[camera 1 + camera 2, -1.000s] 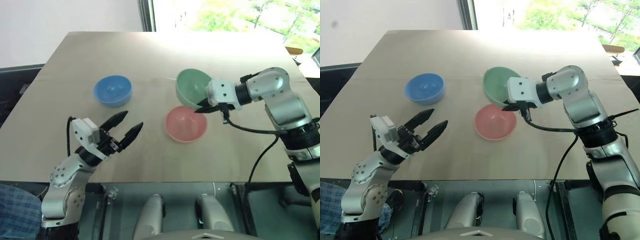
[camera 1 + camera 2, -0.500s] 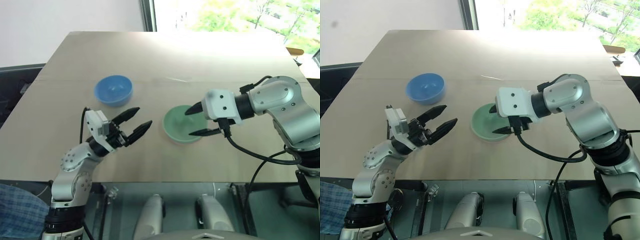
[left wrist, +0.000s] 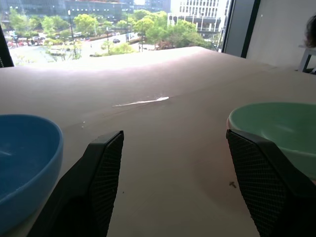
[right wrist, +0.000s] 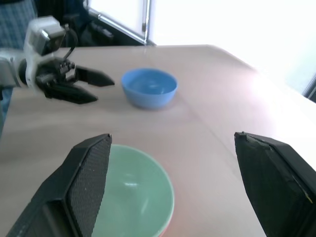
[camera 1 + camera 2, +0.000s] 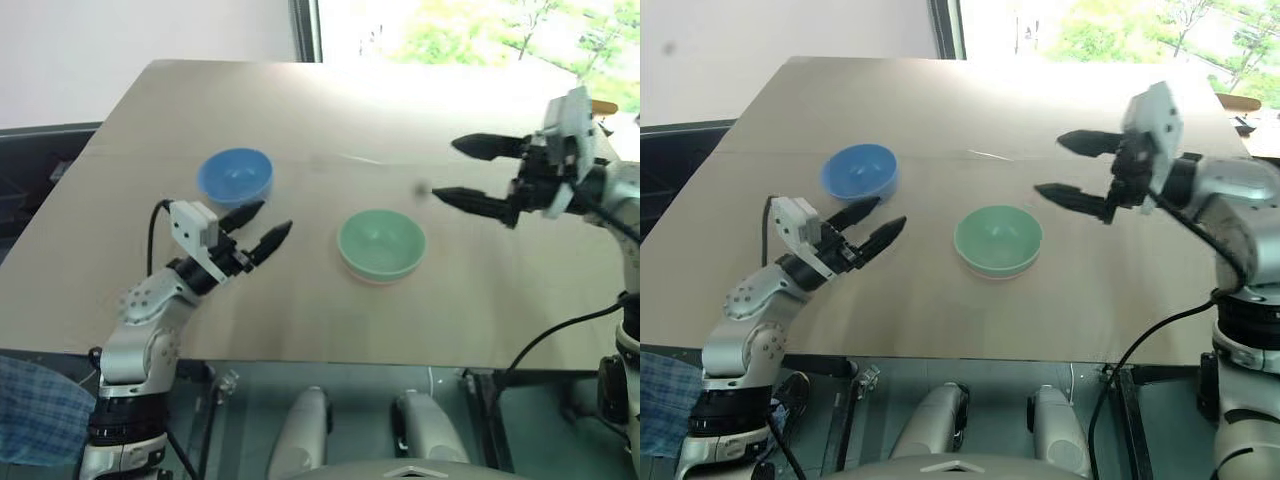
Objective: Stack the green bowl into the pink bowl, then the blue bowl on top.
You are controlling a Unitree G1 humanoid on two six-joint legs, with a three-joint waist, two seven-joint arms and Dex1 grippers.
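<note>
The blue bowl has a round body that spreads wider than the left gripper's open fingers, so the left gripper should next grab the bowl by its thin rim [image 5: 246, 199] to stack it.
The green bowl [image 5: 381, 243] sits nested in the pink bowl [image 5: 377, 281], of which only a thin rim shows beneath it, near the middle of the table [image 5: 300, 110]. The blue bowl [image 5: 235, 177] stands upright by itself, farther back on the left. My right gripper [image 5: 447, 168] hovers open and empty above the table, to the right of the stacked pair. My left gripper [image 5: 268, 222] is open and empty just in front of the blue bowl, its fingers pointing between the blue bowl [image 3: 24, 158] and the green bowl [image 3: 276, 133].
The table's front edge runs just behind both arms. A blue checked cloth [image 5: 30, 410] lies below the table at the lower left. A bright window lies beyond the far edge. Bare tabletop stretches behind and to the right of the bowls.
My right gripper opened and let go of the green bowl, which now rests in the pink bowl, then pulled up and to the right. My left gripper edged forward toward the blue bowl.
</note>
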